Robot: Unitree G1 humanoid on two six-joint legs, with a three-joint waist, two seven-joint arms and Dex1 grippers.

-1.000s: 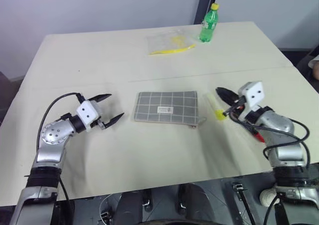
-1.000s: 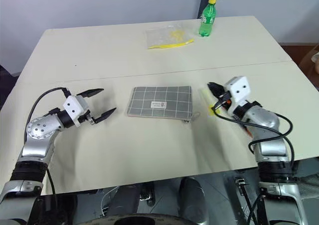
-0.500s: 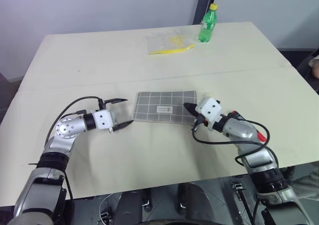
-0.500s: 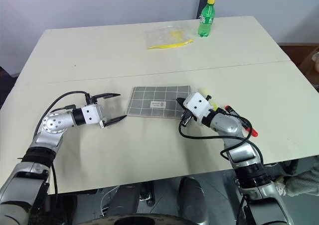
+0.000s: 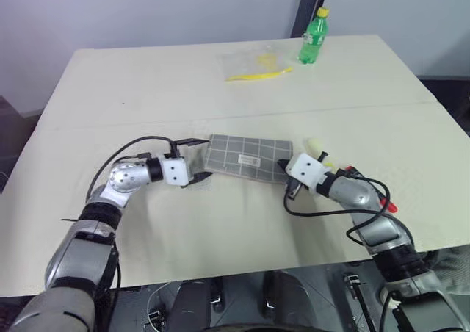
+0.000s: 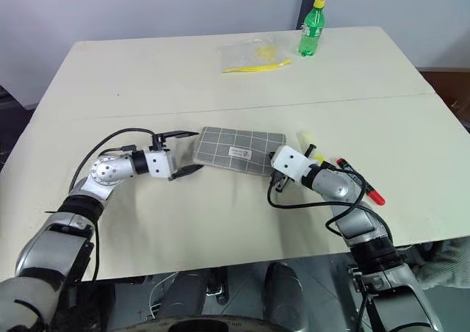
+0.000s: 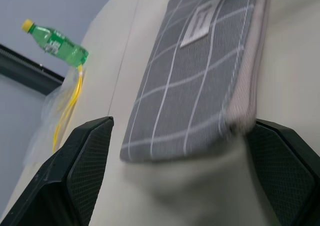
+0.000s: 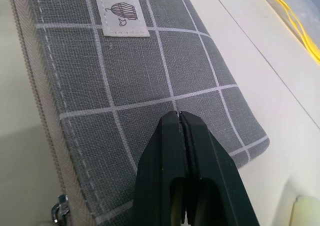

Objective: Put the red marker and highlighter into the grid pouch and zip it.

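Note:
My left gripper will next pinch the grid pouch by the raised corner of its zip edge (image 5: 209, 170), because the rest of the cloth (image 5: 246, 147) is lying flat.
The grid pouch (image 5: 246, 158) lies flat near the middle of the table, grey with white lines and a white label; its zip pull (image 8: 60, 213) sits at its near right corner. My left gripper (image 5: 200, 160) is open, one finger on each side of the pouch's left end (image 7: 200, 86). My right gripper (image 5: 282, 164) is shut with nothing in it, its tip over the pouch's right end (image 8: 150, 86). The pale yellow highlighter (image 5: 317, 147) lies just right of the pouch. The red marker (image 6: 376, 197) lies further right, partly hidden under my right forearm.
A green bottle (image 5: 312, 37) stands at the far edge, and a clear plastic bag with yellow contents (image 5: 253, 62) lies to its left. A seam crosses the table (image 5: 110, 97) just beyond the pouch. Its near edge runs below my arms.
My left gripper has moved right to the pouch's left end, still open. My right gripper has swung left from beside the highlighter to the pouch's right end and stays shut.

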